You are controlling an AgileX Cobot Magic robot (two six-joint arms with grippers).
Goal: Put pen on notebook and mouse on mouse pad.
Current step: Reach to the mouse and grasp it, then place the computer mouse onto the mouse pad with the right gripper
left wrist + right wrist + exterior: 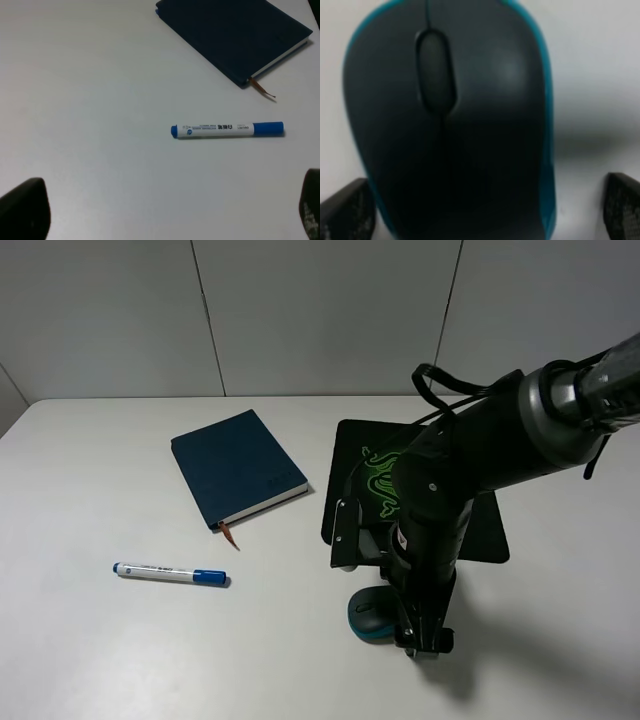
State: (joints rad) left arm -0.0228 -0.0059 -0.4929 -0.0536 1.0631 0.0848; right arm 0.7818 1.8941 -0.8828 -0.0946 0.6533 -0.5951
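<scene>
My right gripper closes on the mouse next, since my fingers reach down to the table with the teal sides of the mouse [366, 618] between them and closing would catch it.
The mouse [366, 618], dark grey with teal sides, lies on the table just in front of the mouse pad [352, 452]. My right gripper [410, 635] is lowered over it. In the right wrist view the mouse [450, 125] fills the frame between the two open fingers [345, 212], one by its edge and the other apart from it. The pen [170, 574] lies flat at the front left, blue cap toward the right. The navy notebook [238, 468] lies closed behind it. In the left wrist view my left gripper [165, 215] hangs open and empty above the table, short of the pen [227, 129] and notebook [235, 35].
My right arm [480, 450] reaches in from the right and covers much of the mouse pad, its green logo [378, 475] partly showing. A grey wall stands behind the white table [90, 490]. The left arm is out of the high view.
</scene>
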